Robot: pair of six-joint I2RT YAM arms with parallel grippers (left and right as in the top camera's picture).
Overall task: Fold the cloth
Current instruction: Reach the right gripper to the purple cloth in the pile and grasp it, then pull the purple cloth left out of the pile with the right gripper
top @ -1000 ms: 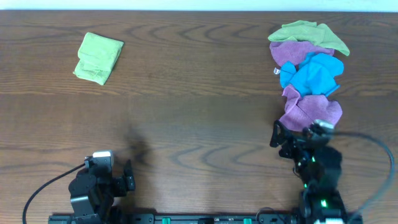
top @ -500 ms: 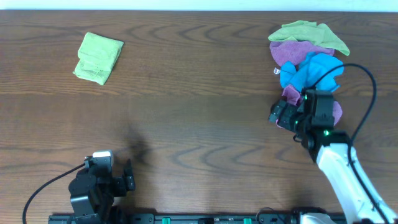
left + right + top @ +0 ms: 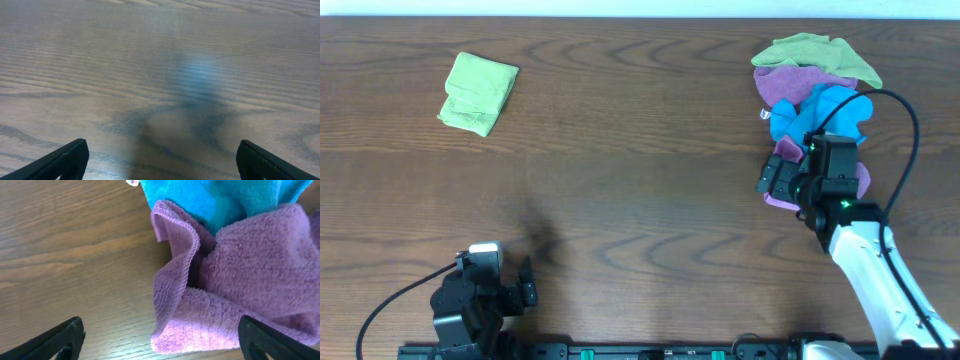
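Next, my right gripper grabs the purple cloth by its near corner edge [image 3: 773,199] [image 3: 164,338] to draw it away from the blue cloth and spread it open for folding.
The cloth [image 3: 786,158] is purple and lies crumpled at the near end of a pile at the right of the table, up against a bright blue cloth [image 3: 823,116]. My right gripper [image 3: 772,182] hovers over its near left corner. In the right wrist view the cloth [image 3: 240,295] fills the right half. Its near edge lies between the wide-apart jaws of my right gripper [image 3: 160,347], which is open and holds nothing. My left gripper [image 3: 525,285] rests near the front left, and in its own view it [image 3: 160,167] is open over bare wood.
Behind the blue cloth [image 3: 220,197] the pile has another purple piece [image 3: 790,85] and a lime-green cloth [image 3: 817,52]. A small white tag [image 3: 763,113] sticks out at the pile's left. A folded lime-green cloth [image 3: 478,92] lies at the far left of the wooden table [image 3: 640,200].
My right arm has reached forward from the table's near edge to the pile, stopping over the cloth's near corner. The left arm and the cloths have not moved.
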